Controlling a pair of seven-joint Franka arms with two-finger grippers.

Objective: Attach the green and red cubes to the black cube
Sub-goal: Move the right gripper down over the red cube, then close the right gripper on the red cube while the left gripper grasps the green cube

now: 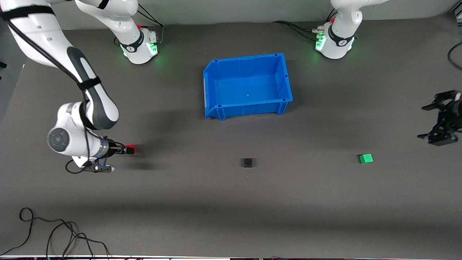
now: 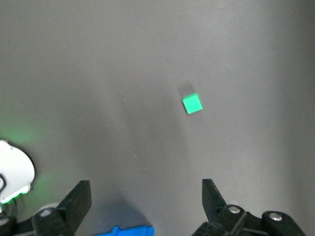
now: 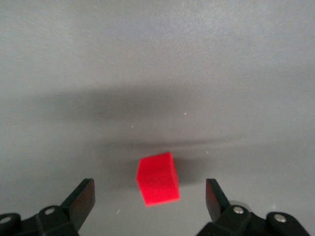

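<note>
The left gripper picks up the green cube (image 1: 365, 158) by its opposite sides next, to attach it to the black cube (image 1: 248, 162).
The red cube (image 1: 131, 148) lies on the table toward the right arm's end. My right gripper (image 1: 126, 149) is low at it and open. In the right wrist view the red cube (image 3: 157, 178) sits between the two fingers (image 3: 81, 198), touching neither. The black cube (image 1: 248, 162) lies mid-table, nearer the front camera than the blue bin. The green cube (image 1: 365, 158) lies toward the left arm's end and shows in the left wrist view (image 2: 192, 103). My left gripper (image 1: 430, 122) hangs open and empty beside the green cube at the table's end, also seen in its own view (image 2: 145, 199).
An empty blue bin (image 1: 216, 68) stands mid-table between the two arm bases; its edge shows in the left wrist view (image 2: 129, 230). Cables (image 1: 54, 231) lie at the table's front corner at the right arm's end. The left arm's base (image 2: 14, 172) glows green.
</note>
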